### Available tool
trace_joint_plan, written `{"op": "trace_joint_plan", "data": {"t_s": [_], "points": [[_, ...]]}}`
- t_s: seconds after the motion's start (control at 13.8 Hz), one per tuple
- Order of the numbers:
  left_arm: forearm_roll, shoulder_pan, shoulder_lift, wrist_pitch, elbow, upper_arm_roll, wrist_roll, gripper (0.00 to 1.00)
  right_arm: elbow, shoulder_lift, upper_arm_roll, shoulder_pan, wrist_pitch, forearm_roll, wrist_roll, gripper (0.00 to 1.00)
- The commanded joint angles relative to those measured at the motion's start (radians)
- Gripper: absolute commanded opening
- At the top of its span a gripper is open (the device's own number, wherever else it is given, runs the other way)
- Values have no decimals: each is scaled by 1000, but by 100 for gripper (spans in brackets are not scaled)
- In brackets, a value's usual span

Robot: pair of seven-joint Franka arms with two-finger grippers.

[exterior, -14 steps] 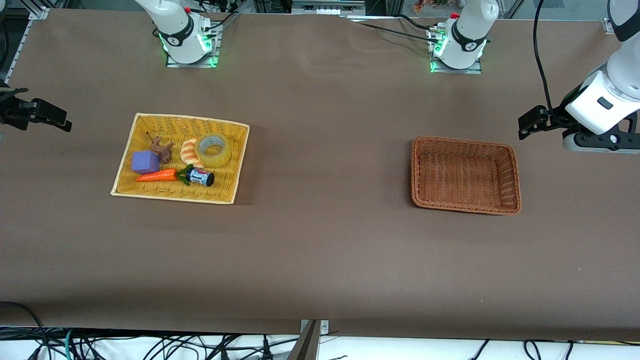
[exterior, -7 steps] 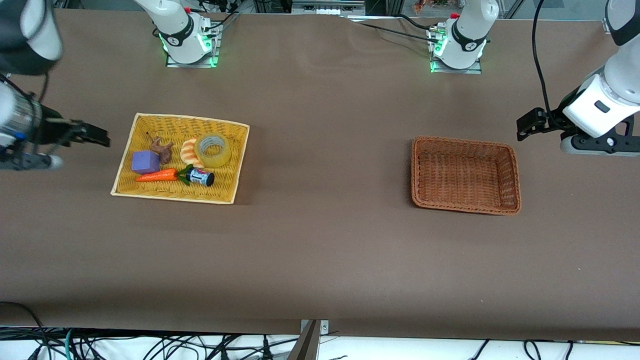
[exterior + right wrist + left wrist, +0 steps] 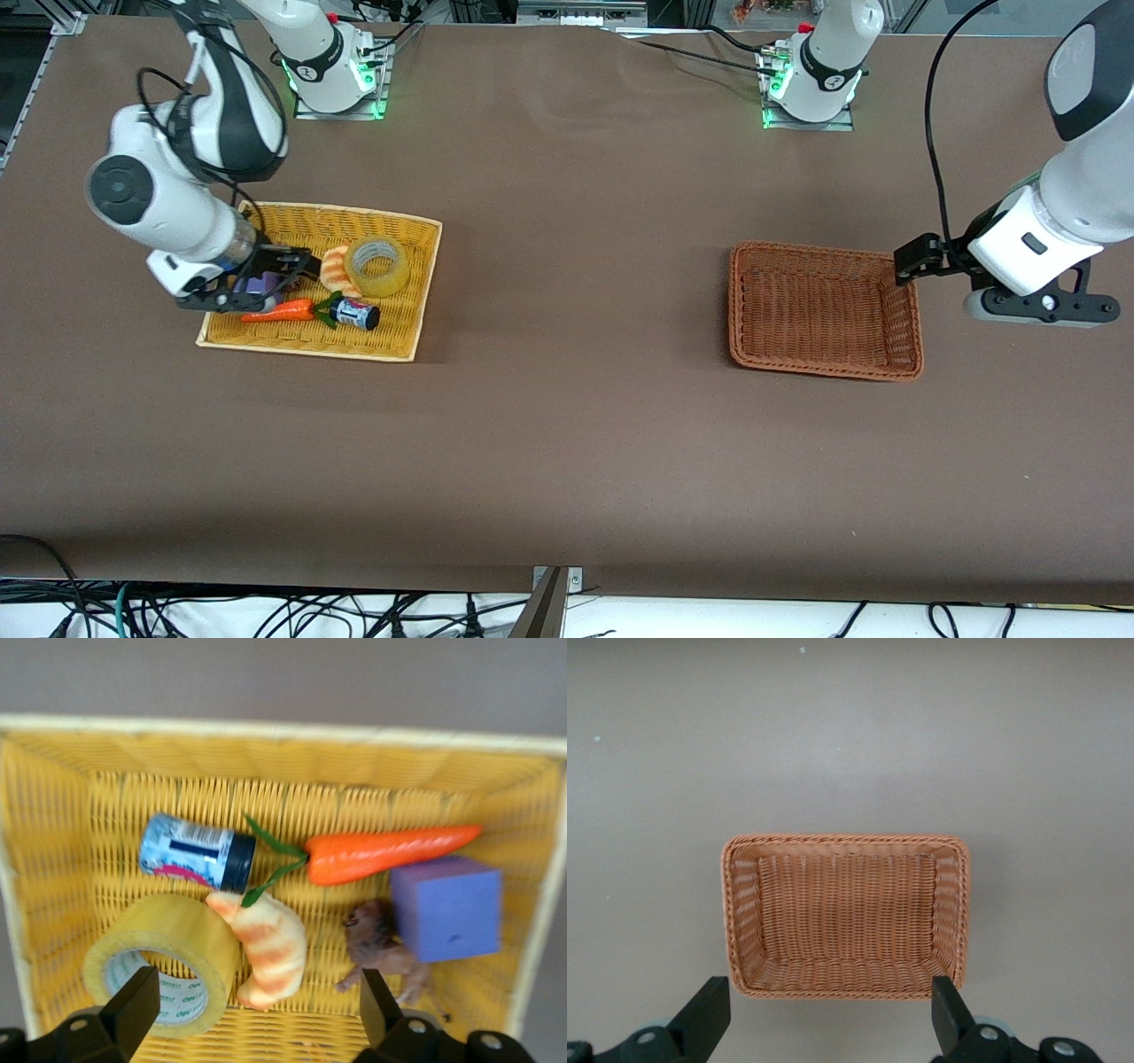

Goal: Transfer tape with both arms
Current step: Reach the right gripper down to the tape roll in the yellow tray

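Note:
The tape should be picked up next by the side of its ring [image 3: 400,278] [image 3: 223,961] with my right gripper, so that I can carry it out of the yellow tray.
The tape [image 3: 378,266], a yellowish roll with a grey core, lies in the yellow tray [image 3: 310,350] against a croissant toy [image 3: 334,268]. My right gripper [image 3: 299,266] hangs open and empty over the tray, beside the croissant. In the right wrist view the tape [image 3: 164,961] sits by one fingertip [image 3: 137,997], and the right gripper [image 3: 257,1010] straddles the croissant [image 3: 270,948]. My left gripper [image 3: 905,263] is open and empty over the rim of the brown basket [image 3: 824,363] at the left arm's end. In the left wrist view the left gripper [image 3: 830,1014] hangs above that empty basket [image 3: 846,840].
The tray also holds an orange carrot [image 3: 279,311], a small can [image 3: 356,314], a purple cube [image 3: 447,908] and a brown animal figure [image 3: 385,948]. Bare brown table lies between the tray and the basket.
My right arm has swung in from the table's end to over the yellow tray. My left gripper has moved slightly toward the brown basket and is still high above it. The objects have not moved.

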Motion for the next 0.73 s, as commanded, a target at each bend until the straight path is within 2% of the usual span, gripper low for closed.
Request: {"op": "trace_joint_plan", "data": {"t_s": [0.0, 0.15, 0.65], "points": [[1, -19, 27, -20, 54, 4, 16, 100, -122, -54, 35, -6, 98, -3, 53, 100], [3, -10, 29, -20, 54, 7, 16, 100, -152, -39, 61, -3, 152, -5, 74, 100], [3, -8, 27, -22, 54, 5, 16, 100, -196, 50, 63, 28, 304, -11, 79, 100]]}}
